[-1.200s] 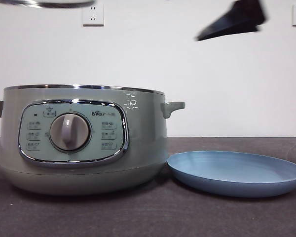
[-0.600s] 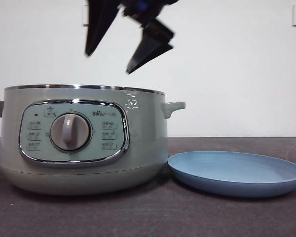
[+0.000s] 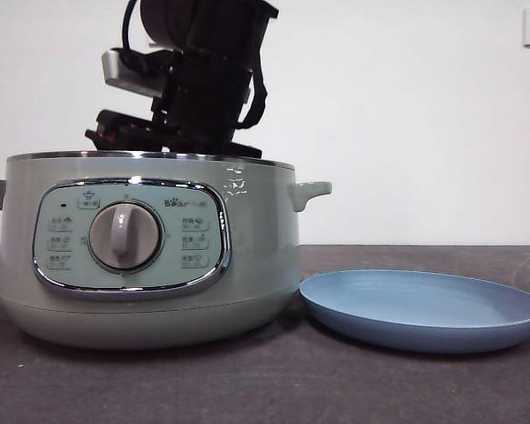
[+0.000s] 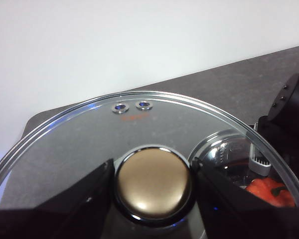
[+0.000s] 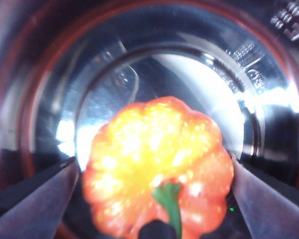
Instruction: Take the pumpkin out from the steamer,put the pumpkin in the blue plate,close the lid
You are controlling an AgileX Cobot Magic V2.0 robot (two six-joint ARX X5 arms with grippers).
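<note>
My right gripper is going to grip the pumpkin by its ribbed round body (image 5: 139, 149) next, so that it can take the pumpkin out to the blue plate.
The steamer (image 3: 247, 247) stands open at the left of the front view. My right arm (image 3: 203, 79) reaches down into it; the fingertips are hidden behind the rim there. In the right wrist view my right gripper (image 5: 154, 160) is open, with one jaw on each side of the orange pumpkin (image 5: 154, 149), which sits stem up on the pot's floor. My left gripper (image 4: 153, 199) is shut on the knob (image 4: 153, 181) of the glass lid (image 4: 89, 144) and holds it up, out of the front view. The pumpkin (image 4: 269, 191) also shows through the lid.
The blue plate (image 3: 424, 309) lies on the dark table right of the steamer, close to its base. The steamer's side handle (image 3: 311, 191) sticks out above the plate's near edge. A white wall stands behind.
My right arm has swung from the upper right to over the steamer and come down into the pot. The lid's rim has left the top left corner of the front view.
</note>
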